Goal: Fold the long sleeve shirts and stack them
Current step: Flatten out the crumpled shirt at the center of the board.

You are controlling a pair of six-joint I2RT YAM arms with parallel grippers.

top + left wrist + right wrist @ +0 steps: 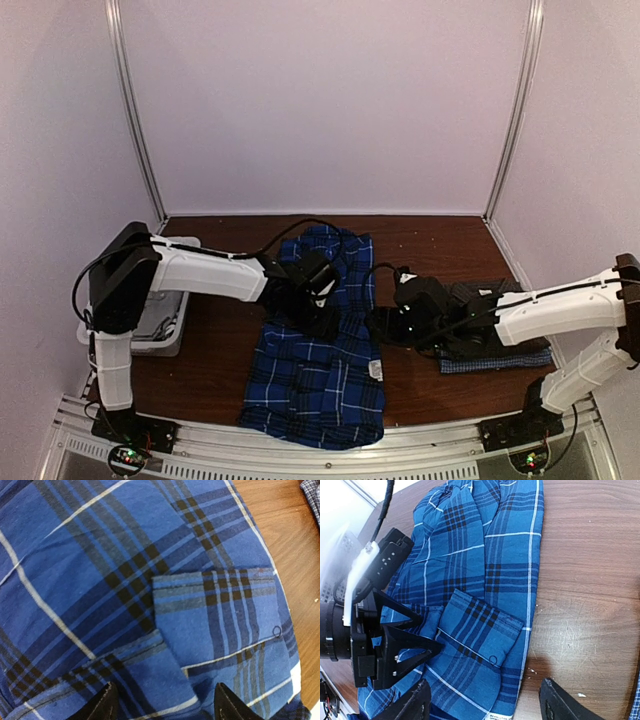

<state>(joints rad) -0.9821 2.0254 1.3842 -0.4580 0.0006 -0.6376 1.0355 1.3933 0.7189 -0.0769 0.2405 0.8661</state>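
Observation:
My left gripper grabs the cuff of the royal-blue plaid shirt's sleeve near its corner next. Then it pulls the sleeve outward to spread it for folding.
The royal-blue plaid shirt (318, 375) lies in a long strip down the middle of the table, collar end far, a sleeve cuff (480, 630) folded across its front. My left gripper (322, 316) is open and points down at the shirt's middle, its fingertips (104, 705) just over the cloth beside the cuff (215, 610). My right gripper (381, 326) is open at the shirt's right edge, its jaws spanning cloth and bare table (580, 605). The dark grey checked shirt (480, 303) lies folded under the right arm on the pale blue one (500, 359).
A white mesh basket (165, 325) stands at the table's left edge behind the left arm. Brown tabletop (220, 350) shows between basket and shirt. The shirt's near end hangs over the front rail (420, 440). White walls close the back and sides.

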